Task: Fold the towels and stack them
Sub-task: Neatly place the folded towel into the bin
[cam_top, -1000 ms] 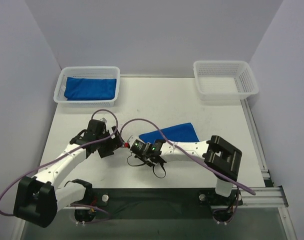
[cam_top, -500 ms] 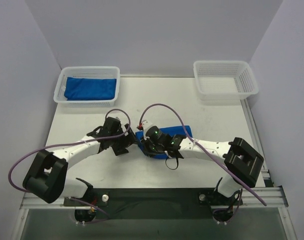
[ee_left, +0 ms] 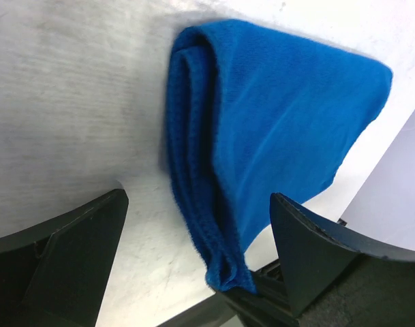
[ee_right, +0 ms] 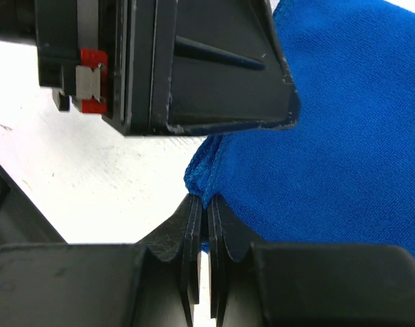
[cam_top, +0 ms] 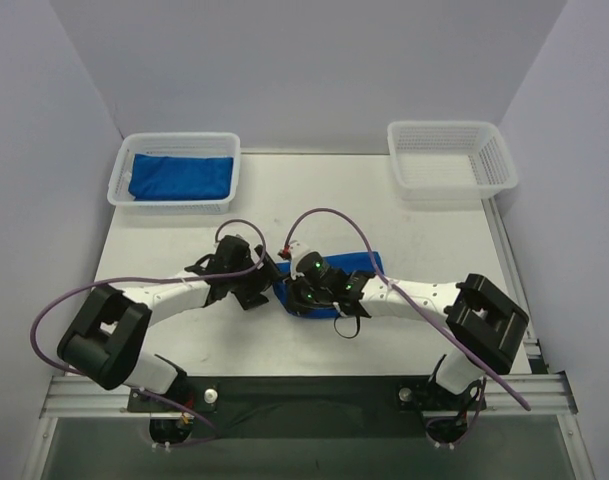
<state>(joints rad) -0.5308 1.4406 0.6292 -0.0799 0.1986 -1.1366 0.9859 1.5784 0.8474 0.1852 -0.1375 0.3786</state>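
Note:
I need to grab the blue towel's fold edge next with my left gripper and pinch the layers together. Then the towel stays folded for stacking.
A blue towel lies folded in layers on the white table; its fold edge runs down the left wrist view. My right gripper is shut on the towel's bunched corner, and sits over the towel's left end in the top view. My left gripper is open and straddles that same held end; in the top view it is just left of the right one. One of its fingers fills the upper part of the right wrist view. Another folded towel lies in the back-left basket.
A second white mesh basket stands at the back right with nothing in it. Purple cables loop above both wrists. The two wrists are very close together at the table's middle. Grey walls close in the table on three sides.
The right gripper has moved only a little and is still at the towel's left end. The left arm has swung right to meet it, still open.

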